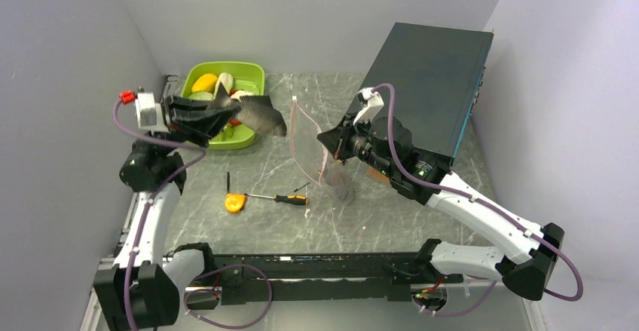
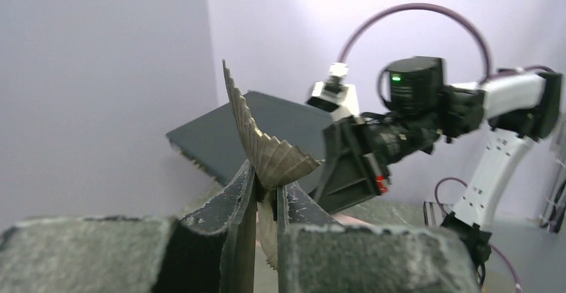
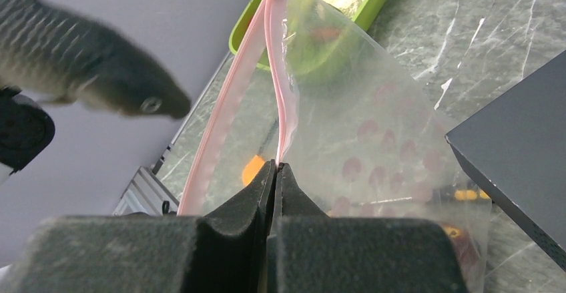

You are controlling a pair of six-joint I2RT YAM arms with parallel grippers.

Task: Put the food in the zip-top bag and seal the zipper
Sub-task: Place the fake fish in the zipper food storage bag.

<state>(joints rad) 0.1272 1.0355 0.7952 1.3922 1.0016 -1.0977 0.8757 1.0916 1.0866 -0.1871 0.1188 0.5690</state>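
Observation:
My left gripper should keep holding the fish and first move about 6 cm to the right and about 5 cm down, until the fish's head is inside the bag. The head is still short of the bag's opening, and the fish would end up outside if I opened now.
My left gripper (image 1: 224, 111) is shut on the tail of a grey toy fish (image 1: 258, 114) and holds it in the air between the tray and the bag; the ribbed tail fin (image 2: 267, 147) stands up between its fingers (image 2: 241, 203). My right gripper (image 1: 328, 141) is shut on the pale pink zipper (image 3: 279, 86) of the clear zip-top bag (image 1: 307, 146) and holds the bag upright with its mouth spread open toward the fish (image 3: 87, 63). A dark piece (image 1: 343, 188) lies in the bag's bottom. More toy food (image 1: 215, 84) lies in the tray.
The lime-green tray (image 1: 250, 73) stands at the back left. An orange tape measure (image 1: 235, 203) and a yellow-and-black screwdriver (image 1: 285, 198) lie on the marble table in front. A large black box (image 1: 429, 82) stands at the back right behind my right arm.

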